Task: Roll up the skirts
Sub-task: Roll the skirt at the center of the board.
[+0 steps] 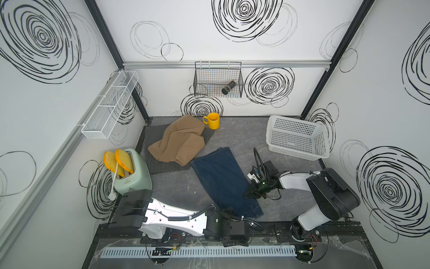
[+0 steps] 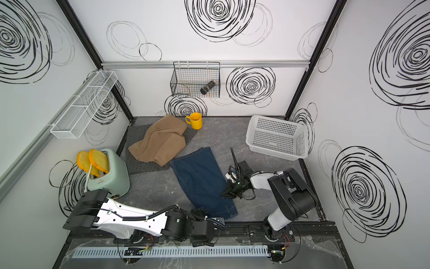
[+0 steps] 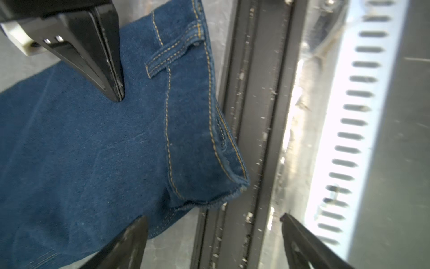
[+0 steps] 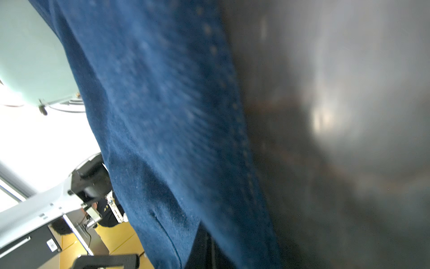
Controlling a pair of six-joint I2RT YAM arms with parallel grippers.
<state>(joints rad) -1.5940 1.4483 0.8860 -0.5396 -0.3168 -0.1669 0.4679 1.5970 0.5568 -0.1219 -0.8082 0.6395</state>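
Note:
I will reach and grab the denim skirt's near waistband corner with my left gripper to roll the skirt up, leaving its far end flat.
The dark blue denim skirt (image 1: 221, 179) lies flat and slanted mid-table in both top views. My right gripper (image 1: 248, 194) is shut, pinching the skirt's right edge near the waistband; the left wrist view shows its closed fingertips (image 3: 116, 90) pressed into the denim (image 3: 93, 151). My left gripper (image 3: 213, 219) is open over the skirt's near corner, with one finger over cloth and the other over the rail. The tan-brown skirt (image 1: 179, 142) lies crumpled at the back left, on top of the dark grey dotted mat (image 1: 160, 166). Denim (image 4: 162, 116) covers the middle of the right wrist view, with bare table at its right.
A yellow mug (image 1: 213, 120) stands just right of the tan skirt's back end. A white plastic basket (image 1: 295, 137) sits at the back right. At the left is a green toaster (image 1: 132, 174) with toast. A black rail (image 3: 256, 116) runs along the front edge. A wire basket (image 1: 217, 79) hangs on the back wall.

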